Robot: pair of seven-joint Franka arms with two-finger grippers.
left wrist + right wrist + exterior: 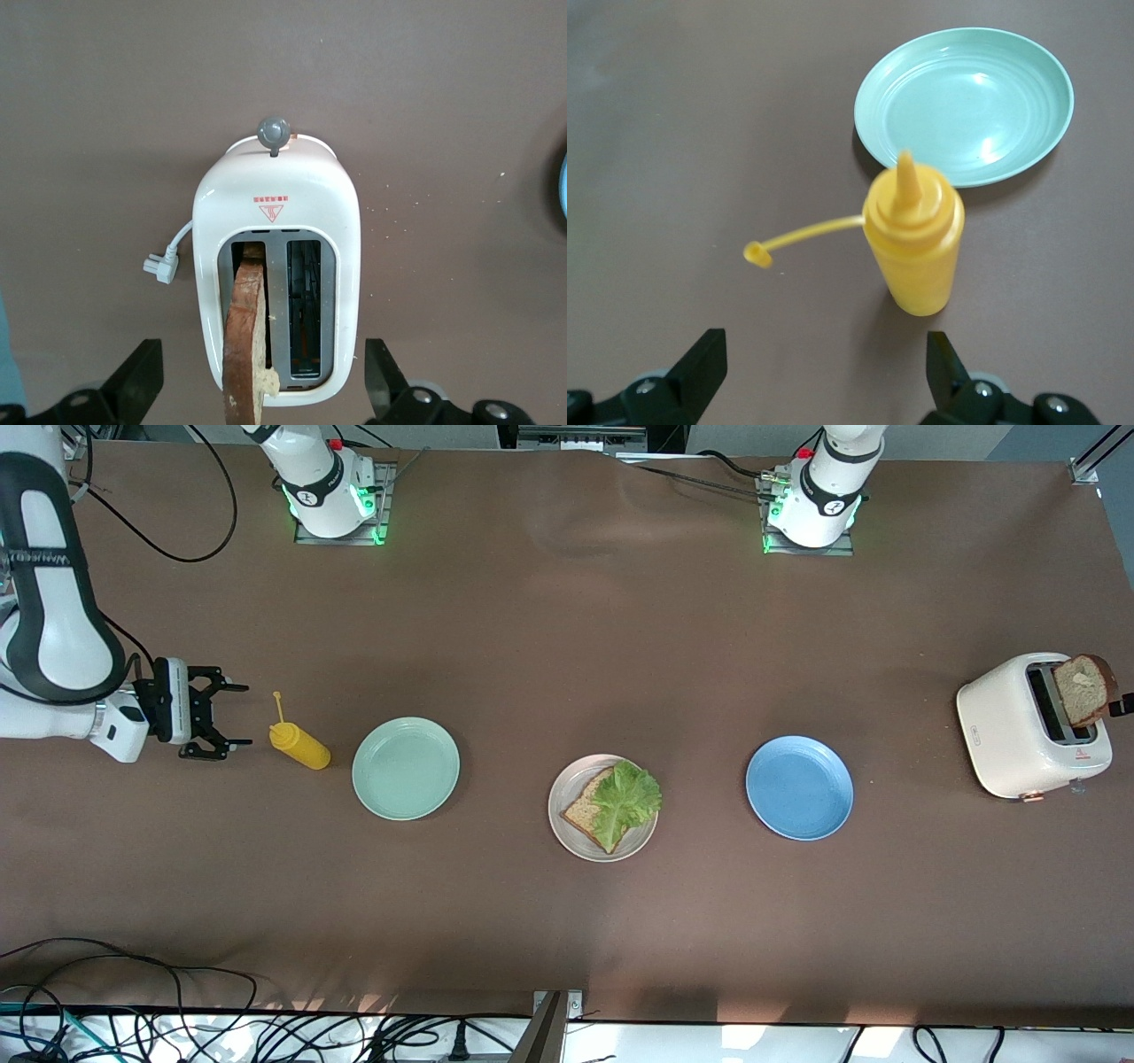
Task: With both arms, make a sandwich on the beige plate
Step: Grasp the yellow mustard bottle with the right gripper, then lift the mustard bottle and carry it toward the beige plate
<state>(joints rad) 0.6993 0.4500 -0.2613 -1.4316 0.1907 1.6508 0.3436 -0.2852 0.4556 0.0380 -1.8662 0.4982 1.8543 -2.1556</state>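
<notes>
The robot will next use its right gripper to grab the yellow bottle by its body, toward the bottle's base, and squeeze sauce onto the sandwich point(609, 810).
The beige plate point(565, 824) sits mid-table with one brown toast slice point(581, 812) on it and a green lettuce leaf point(625, 797) on the slice. A second toast slice point(1083, 688) stands up out of a slot of the white toaster point(1019, 731) at the left arm's end. In the left wrist view my left gripper point(261, 390) is open over the toaster point(275, 221), its fingers wide on either side of that slice point(246, 336) without touching it. Only a fingertip point(1123, 705) shows in the front view. My right gripper point(232, 717) is open and empty, low beside the yellow bottle.
A yellow squeeze bottle point(301, 746) with a dangling cap point(914, 239) stands between my right gripper point(824, 381) and the mint-green plate point(406, 768) point(966, 102). A blue plate point(799, 786) lies between the beige plate and the toaster.
</notes>
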